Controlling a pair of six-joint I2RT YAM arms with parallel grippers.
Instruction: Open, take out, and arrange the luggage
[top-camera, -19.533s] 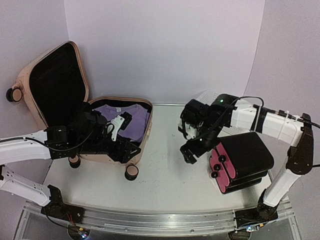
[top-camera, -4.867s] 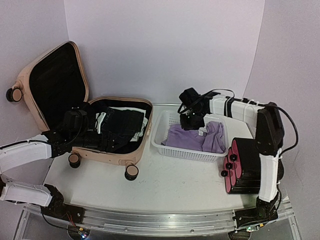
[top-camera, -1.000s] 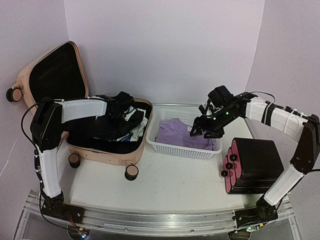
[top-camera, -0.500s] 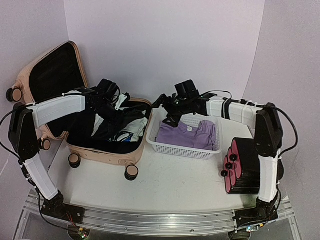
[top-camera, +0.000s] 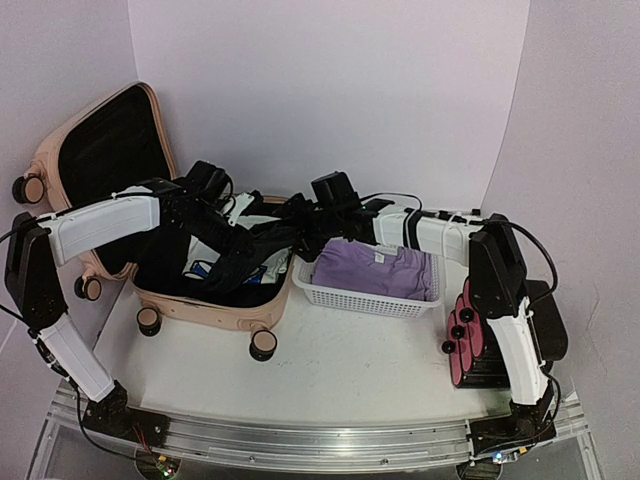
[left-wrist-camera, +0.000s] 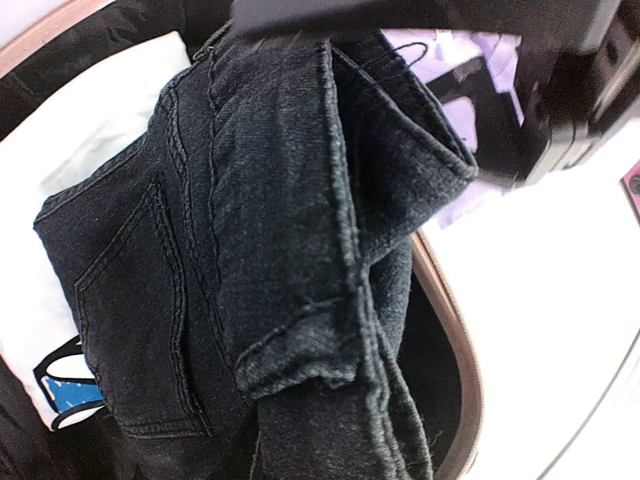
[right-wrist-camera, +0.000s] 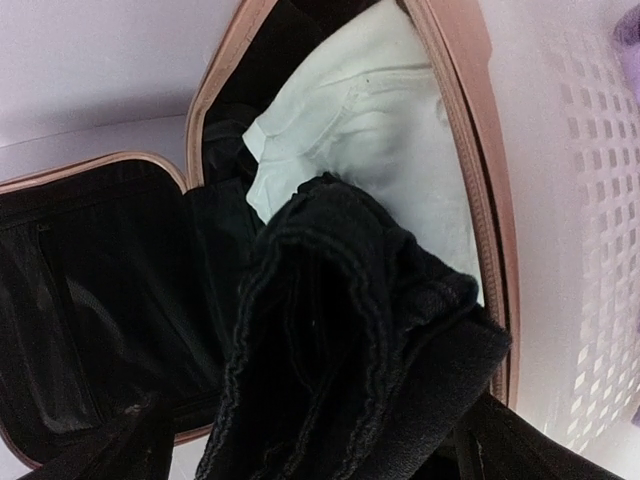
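Note:
The right gripper grabs the black jeans (top-camera: 245, 245) by the folded edge on the basket side next, to lay them in the basket.
The luggage (top-camera: 100, 150), a pale pink hard-shell suitcase with black lining, lies open at the left with its lid propped up. My left gripper (top-camera: 222, 215) is over the lower half, shut on black jeans (top-camera: 245, 245) that hang lifted out of it. In the left wrist view the jeans (left-wrist-camera: 270, 230) fill the frame and hide the fingers. My right gripper (top-camera: 287, 226) reaches across from the right and stands open, its fingers either side of the jeans' (right-wrist-camera: 350, 350) folded edge. A white garment (right-wrist-camera: 370, 130) lies underneath in the luggage.
A white mesh basket (top-camera: 330, 285) holding a purple shirt (top-camera: 375, 265) sits right beside the suitcase. A black case with a pink side stands at the right, by the right arm's base. The suitcase rim (top-camera: 215, 315) and wheels face the front.
The right arm swung left from the basket to the suitcase and its jaws opened wide. The left gripper closed on the jeans and raised them.

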